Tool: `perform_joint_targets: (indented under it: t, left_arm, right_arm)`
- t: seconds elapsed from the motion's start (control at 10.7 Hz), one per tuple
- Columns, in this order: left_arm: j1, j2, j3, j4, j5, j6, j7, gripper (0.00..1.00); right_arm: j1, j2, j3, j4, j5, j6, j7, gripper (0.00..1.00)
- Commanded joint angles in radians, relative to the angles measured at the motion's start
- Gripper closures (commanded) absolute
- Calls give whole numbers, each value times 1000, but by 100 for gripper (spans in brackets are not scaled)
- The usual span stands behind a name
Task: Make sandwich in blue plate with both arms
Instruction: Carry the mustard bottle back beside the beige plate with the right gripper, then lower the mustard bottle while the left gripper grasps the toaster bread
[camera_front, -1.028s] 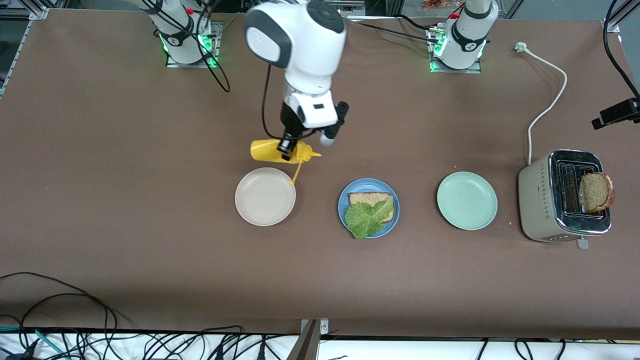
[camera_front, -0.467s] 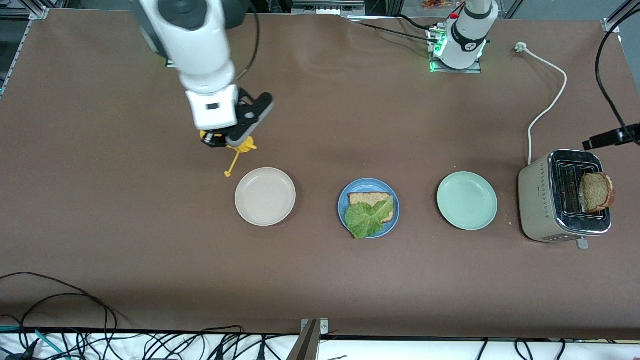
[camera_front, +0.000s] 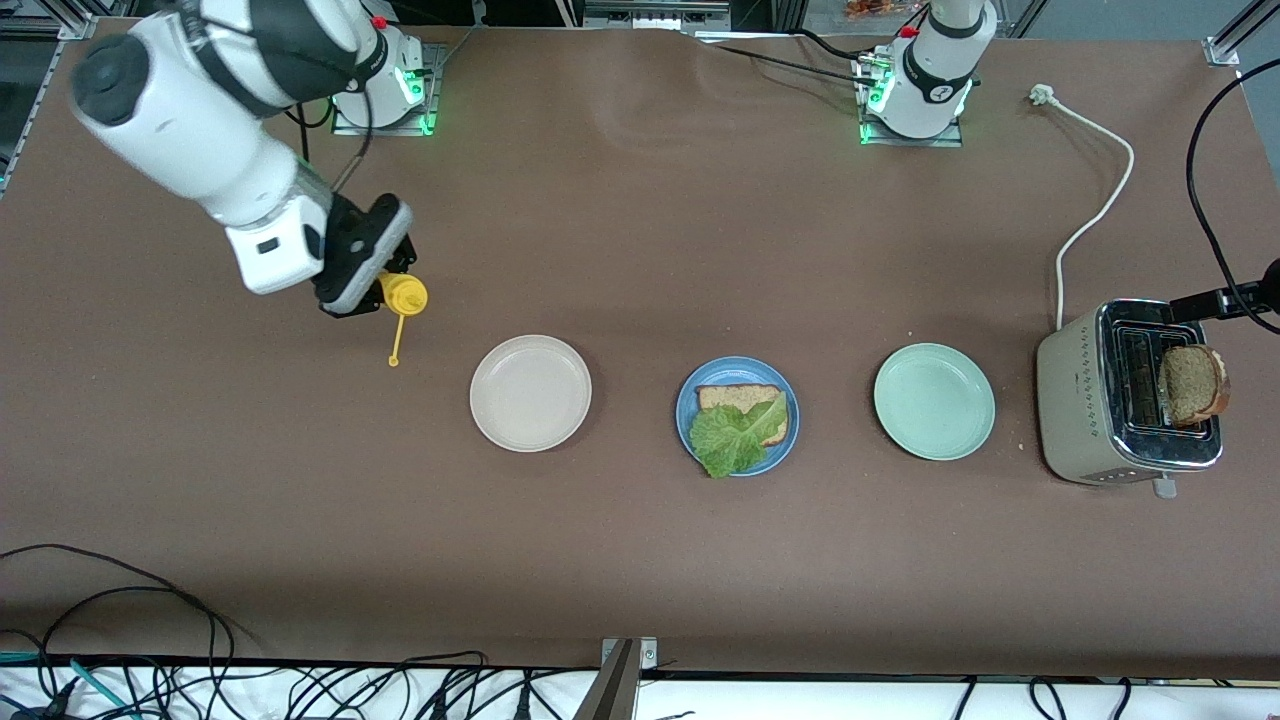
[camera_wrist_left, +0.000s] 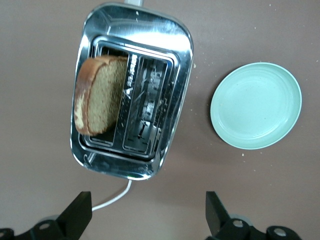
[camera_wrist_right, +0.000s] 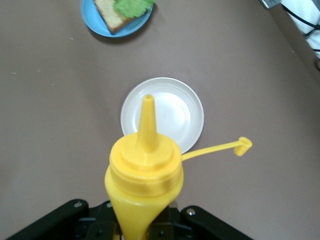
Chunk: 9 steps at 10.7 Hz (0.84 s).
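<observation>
The bread slice should top the blue plate's lettuce. My left gripper should next grab it by its crust edge (camera_front: 1195, 366) sticking out of the toaster.
The blue plate (camera_front: 689, 404) lies mid-table with one brown bread slice (camera_front: 735, 396) and a crinkled green lettuce leaf (camera_front: 733, 440) on top of it. A second bread slice (camera_wrist_left: 102, 95) stands in a slot of the toaster (camera_wrist_left: 150, 150). My left gripper (camera_wrist_left: 148, 206) hangs open over the toaster, nothing between its fingers. My right gripper (camera_wrist_right: 137, 226) is shut on a yellow squeeze bottle (camera_front: 405, 295). It holds the bottle over the table toward the right arm's end, beside the beige plate (camera_front: 530, 392), with the bottle's cap dangling on its strap.
A pale green plate (camera_front: 934, 401) lies between the blue plate and the toaster (camera_front: 1085, 400). The toaster's white cord (camera_front: 1095, 215) runs toward the left arm's base. Loose cables hang along the table's front edge.
My right arm has swung the yellow bottle away from the spot by the blue and beige plates toward the right arm's end of the table. The plates, bread and lettuce have not moved.
</observation>
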Motion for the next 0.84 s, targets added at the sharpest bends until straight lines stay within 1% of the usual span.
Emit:
perform_joint_targets:
  t: [0.0, 0.19, 0.28, 0.37, 0.47, 0.65, 0.75]
  left_arm:
    - [54, 150, 2, 142, 21, 35, 158, 0]
    - [69, 172, 2, 142, 15, 95, 218, 0]
    - [71, 187, 2, 142, 15, 103, 218, 0]
    - [75, 205, 2, 142, 15, 132, 218, 0]
    - [97, 224, 1, 142, 6, 146, 220, 0]
    - [105, 242, -1, 142, -14, 146, 221, 0]
    - [106, 250, -1, 142, -14, 146, 221, 0]
  right_arm:
    - [-60, -3, -71, -126, 295, 44, -376, 100]
    - [-104, 67, -81, -137, 451, 44, -611, 100]
    - [-104, 84, -102, -154, 511, 48, -690, 100]
    - [-104, 100, -106, -175, 553, 68, -760, 100]
    - [-104, 108, -121, -201, 616, 74, -838, 100]
    - [-104, 127, -139, -250, 735, 74, -986, 100]
    - [-104, 147, -154, -263, 775, 74, -1068, 100]
